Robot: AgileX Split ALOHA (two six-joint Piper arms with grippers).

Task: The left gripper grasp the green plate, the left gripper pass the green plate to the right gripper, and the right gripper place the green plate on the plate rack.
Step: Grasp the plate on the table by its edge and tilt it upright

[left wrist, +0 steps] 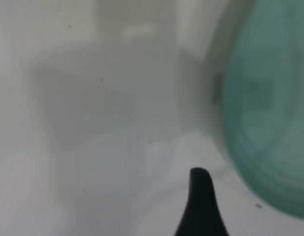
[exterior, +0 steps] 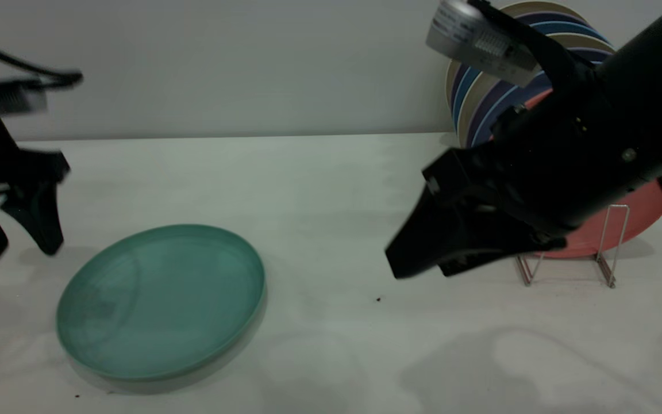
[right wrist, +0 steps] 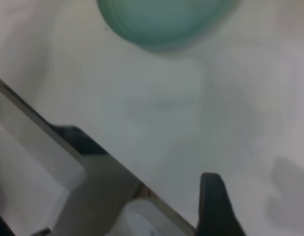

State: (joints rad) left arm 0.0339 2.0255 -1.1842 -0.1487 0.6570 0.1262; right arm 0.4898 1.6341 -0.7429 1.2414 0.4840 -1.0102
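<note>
The robot's left gripper is going to reach the green plate [exterior: 161,302] and take it by its nearest rim, so the plate's opposite rim stays free for the right gripper.
The green plate [exterior: 161,302] lies flat on the white table at the front left. It also shows in the left wrist view [left wrist: 269,108] and the right wrist view [right wrist: 161,19]. My left gripper [exterior: 18,244] hangs just left of the plate, a little above the table, open and empty; one of its fingers [left wrist: 201,201] shows beside the plate's rim. My right gripper [exterior: 423,267] hovers right of centre, in front of the plate rack [exterior: 612,244], open and empty, well apart from the plate; one of its fingers [right wrist: 213,206] shows.
The rack stands at the back right and holds a salmon-pink plate [exterior: 653,201] and, behind it, several dark blue and cream plates [exterior: 480,98]. The right arm hides part of them. The table's edge [right wrist: 68,147] shows in the right wrist view.
</note>
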